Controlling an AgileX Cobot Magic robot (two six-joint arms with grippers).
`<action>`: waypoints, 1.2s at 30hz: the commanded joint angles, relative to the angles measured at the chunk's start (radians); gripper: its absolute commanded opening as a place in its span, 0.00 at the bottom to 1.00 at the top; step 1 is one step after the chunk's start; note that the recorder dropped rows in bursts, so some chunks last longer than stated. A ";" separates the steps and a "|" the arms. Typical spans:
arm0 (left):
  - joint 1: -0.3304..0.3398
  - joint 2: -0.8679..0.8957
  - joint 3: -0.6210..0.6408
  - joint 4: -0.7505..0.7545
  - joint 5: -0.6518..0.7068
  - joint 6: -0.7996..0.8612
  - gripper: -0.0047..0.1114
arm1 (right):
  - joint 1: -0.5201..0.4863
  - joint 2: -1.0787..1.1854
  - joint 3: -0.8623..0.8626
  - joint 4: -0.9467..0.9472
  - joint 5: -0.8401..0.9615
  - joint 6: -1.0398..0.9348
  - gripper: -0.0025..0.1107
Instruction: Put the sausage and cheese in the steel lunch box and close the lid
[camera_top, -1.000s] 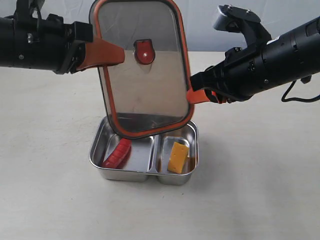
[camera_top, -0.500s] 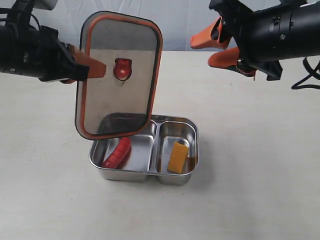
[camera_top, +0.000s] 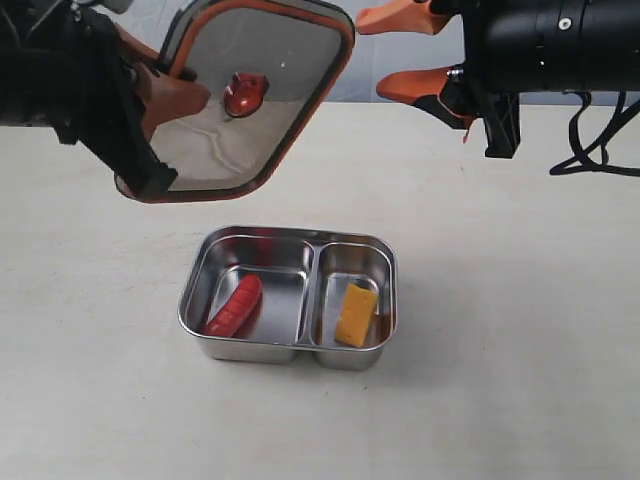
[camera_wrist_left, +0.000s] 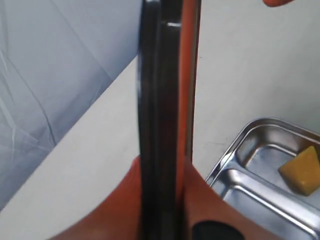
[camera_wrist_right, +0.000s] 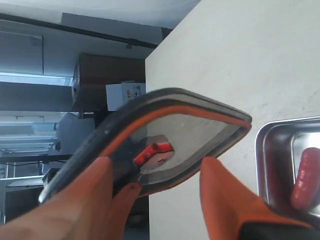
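The robot's right gripper has to grab the lid by its short rim (camera_top: 336, 42) next, so that it can close the steel lunch box (camera_top: 288, 234).
The steel lunch box (camera_top: 288, 234) stands open on the table. The dark-red sausage (camera_top: 235, 305) lies in its larger left compartment and the yellow cheese (camera_top: 356, 314) in the smaller right one. The smoky lid (camera_top: 270, 70) with its red valve (camera_top: 244, 93) hangs tilted above and to the left of the box. My left gripper (camera_top: 172, 98) is shut on the lid's edge (camera_wrist_left: 160, 100), an orange finger (camera_wrist_left: 212, 200) on each side. My right gripper (camera_top: 402, 55) is open high at the right, holding nothing. Its wrist view shows the lid (camera_wrist_right: 190, 125) beyond the spread fingers (camera_wrist_right: 227, 200).
The pale table (camera_top: 520, 300) runs out on all sides of the box. A blue-grey backdrop (camera_top: 410, 60) stands behind its far edge. A black cable (camera_top: 600, 130) hangs from the right arm over the table's back right.
The right gripper has let go of the lid's corner and pulled up and back. The left gripper has swung the lid up and to the left, off the box.
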 joint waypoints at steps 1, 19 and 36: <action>-0.066 -0.010 -0.003 0.171 -0.085 -0.074 0.04 | -0.004 -0.005 -0.005 0.019 0.015 -0.004 0.48; -0.155 -0.010 -0.003 0.376 -0.181 -0.141 0.04 | -0.004 -0.005 -0.005 0.123 0.021 -0.010 0.48; -0.274 -0.010 -0.003 0.415 -0.228 -0.137 0.04 | -0.004 -0.005 -0.005 0.114 0.029 -0.031 0.30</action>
